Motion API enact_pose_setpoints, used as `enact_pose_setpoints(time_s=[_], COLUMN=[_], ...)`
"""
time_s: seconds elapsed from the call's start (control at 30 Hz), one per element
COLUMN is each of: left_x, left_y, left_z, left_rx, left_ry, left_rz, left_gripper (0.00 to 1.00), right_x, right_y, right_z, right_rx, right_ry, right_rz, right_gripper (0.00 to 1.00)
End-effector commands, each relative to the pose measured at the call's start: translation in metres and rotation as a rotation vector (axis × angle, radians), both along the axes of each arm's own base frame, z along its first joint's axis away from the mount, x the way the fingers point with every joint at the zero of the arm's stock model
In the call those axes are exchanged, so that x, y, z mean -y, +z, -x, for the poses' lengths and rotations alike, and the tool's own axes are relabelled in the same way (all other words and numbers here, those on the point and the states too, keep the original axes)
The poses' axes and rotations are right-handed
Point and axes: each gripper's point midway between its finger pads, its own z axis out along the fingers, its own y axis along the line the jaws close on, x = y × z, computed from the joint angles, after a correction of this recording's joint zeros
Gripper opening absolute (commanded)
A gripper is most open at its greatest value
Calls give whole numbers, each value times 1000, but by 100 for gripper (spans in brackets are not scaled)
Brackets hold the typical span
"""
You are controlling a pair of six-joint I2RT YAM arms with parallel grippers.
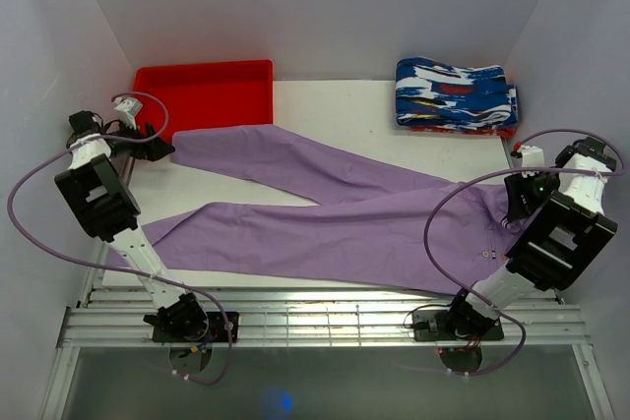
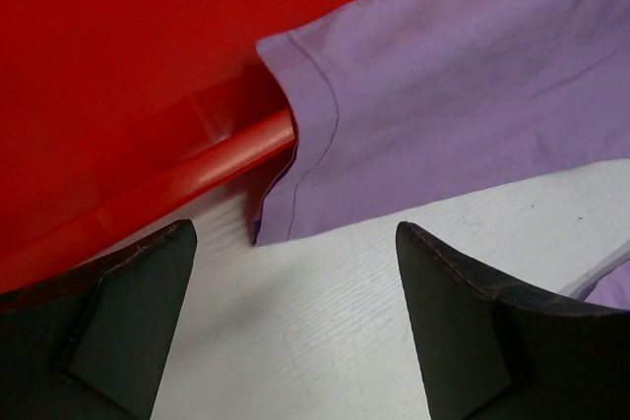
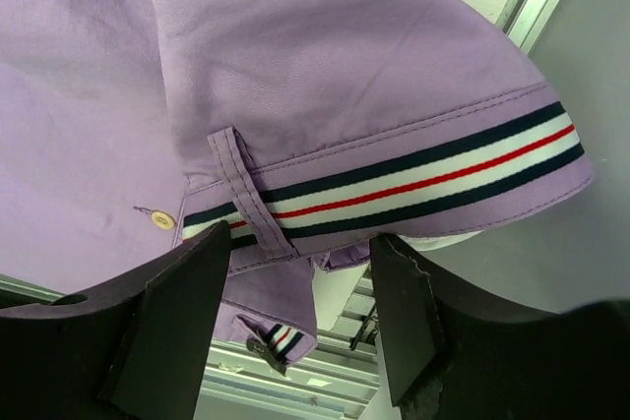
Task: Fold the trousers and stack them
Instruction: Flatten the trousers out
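Note:
My left gripper is going to pick up the tray-side trouser leg by its hem's near corner [image 1: 176,158] [image 2: 271,229] next, so that it can pull the leg straight for folding.
The lilac trousers [image 1: 345,218] lie spread flat across the white table, legs reaching left and the waist at the right. My left gripper [image 1: 162,148] is open just short of the upper leg's hem [image 2: 295,135], over bare table [image 2: 295,341], with nothing between its fingers [image 2: 138,312]. My right gripper [image 1: 514,209] is at the waist, jaws apart. In the right wrist view the striped waistband [image 3: 413,174] and a belt loop [image 3: 241,184] lie just beyond the fingertips [image 3: 404,322], which are not closed on the cloth.
A red tray [image 1: 207,86] sits at the back left, its rim [image 2: 177,184] touching the leg's hem. Folded blue-white-red patterned garments [image 1: 455,95] are stacked at the back right. Metal rails [image 1: 325,317] run along the near edge. White walls close in both sides.

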Motion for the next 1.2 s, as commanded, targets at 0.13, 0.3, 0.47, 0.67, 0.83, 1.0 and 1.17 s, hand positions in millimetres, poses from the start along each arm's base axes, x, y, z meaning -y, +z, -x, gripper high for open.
enact_pose_setpoints(time_s=[0.13, 0.3, 0.47, 0.67, 0.83, 1.0, 1.17], left_x=[20, 27, 43, 64, 77, 92, 65], left_y=[3, -5, -7, -2, 23, 75, 100], left_z=[-15, -20, -18, -11, 14, 55, 88], left_rx=[163, 163, 161, 145, 142, 120, 65], left_ry=[-98, -106, -132, -172, -186, -211, -66], left_rz=[70, 65, 112, 179, 186, 161, 101], left_gripper=[95, 95, 90, 69, 28, 0, 0], right_x=[0, 0, 3, 7, 10, 8, 12], right_y=[-1, -4, -15, -22, -16, -22, -53], right_z=[9, 9, 12, 13, 9, 15, 36], right_rx=[-9, -15, -38, -48, -25, -33, -73], right_ry=[12, 7, 5, 4, 12, 32, 70], right_rz=[31, 28, 42, 58, 75, 83, 164], right_gripper=[62, 61, 60, 59, 57, 48, 43])
